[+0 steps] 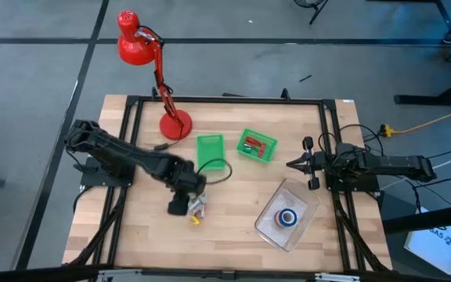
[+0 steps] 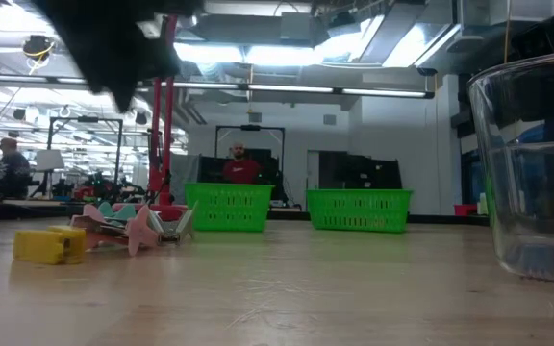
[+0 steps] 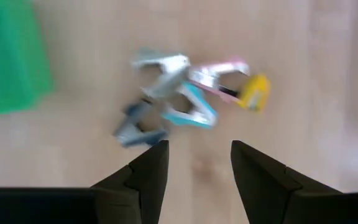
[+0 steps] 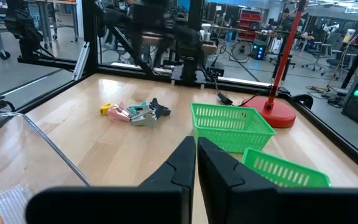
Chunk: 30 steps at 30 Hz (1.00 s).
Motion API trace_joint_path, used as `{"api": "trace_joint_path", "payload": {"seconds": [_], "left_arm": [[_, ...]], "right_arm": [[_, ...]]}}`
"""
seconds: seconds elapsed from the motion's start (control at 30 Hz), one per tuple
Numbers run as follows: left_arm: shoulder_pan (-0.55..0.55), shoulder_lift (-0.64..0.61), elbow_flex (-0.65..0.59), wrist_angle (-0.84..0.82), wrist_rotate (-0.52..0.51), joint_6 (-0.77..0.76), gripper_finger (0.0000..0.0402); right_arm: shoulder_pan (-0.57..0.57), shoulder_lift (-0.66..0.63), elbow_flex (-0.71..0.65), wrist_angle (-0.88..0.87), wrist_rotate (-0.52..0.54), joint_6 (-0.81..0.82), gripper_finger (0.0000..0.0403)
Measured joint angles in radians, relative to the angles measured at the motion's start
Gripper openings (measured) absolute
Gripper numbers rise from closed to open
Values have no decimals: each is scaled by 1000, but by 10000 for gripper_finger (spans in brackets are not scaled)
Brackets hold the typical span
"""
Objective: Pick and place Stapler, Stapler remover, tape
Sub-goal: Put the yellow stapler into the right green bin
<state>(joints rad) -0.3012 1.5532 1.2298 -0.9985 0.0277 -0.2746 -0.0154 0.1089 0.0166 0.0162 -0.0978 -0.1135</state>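
My left gripper grips the yellow stapler by its body (image 1: 195,220) (image 3: 253,93) next. Then it places the stapler in the green basket with the red pieces.
A small pile of staple removers (image 3: 179,93), silver, pink, teal and dark, lies on the wooden table with a small yellow piece (image 3: 255,91) at one end. The same pile shows in the high view (image 1: 197,209) and in the low view (image 2: 133,226). My left gripper (image 3: 197,146) hangs open well above the table and the pile, touching nothing. It also shows in the high view (image 1: 180,205). A blue tape roll (image 1: 288,217) lies in a clear container (image 1: 276,231). My right gripper (image 4: 196,144) waits shut near the table's right edge (image 1: 290,164).
Two green baskets stand toward the far side; one (image 1: 210,149) is next to the left arm, the other (image 1: 257,146) holds red pieces. A red desk lamp (image 1: 174,125) stands at the far edge with its cord trailing. Bare wood lies between the pile and the container.
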Motion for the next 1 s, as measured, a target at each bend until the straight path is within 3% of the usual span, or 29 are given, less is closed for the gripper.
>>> {"api": "trace_joint_path", "payload": {"seconds": [0.23, 0.47, 0.67, 1.0], "left_arm": [[-186, -32, -76, 20, -10, -35, 171], [-291, -6, -171, 247, -30, 29, 171], [-323, 47, -198, 414, -193, 166, 171], [-282, 149, -198, 633, -124, 260, 171]], "right_arm": [[0, 0, 0, 0, 0, 0, 21], [0, 0, 0, 0, 0, 0, 21], [0, 0, 0, 0, 0, 0, 21], [0, 0, 0, 0, 0, 0, 21]]}}
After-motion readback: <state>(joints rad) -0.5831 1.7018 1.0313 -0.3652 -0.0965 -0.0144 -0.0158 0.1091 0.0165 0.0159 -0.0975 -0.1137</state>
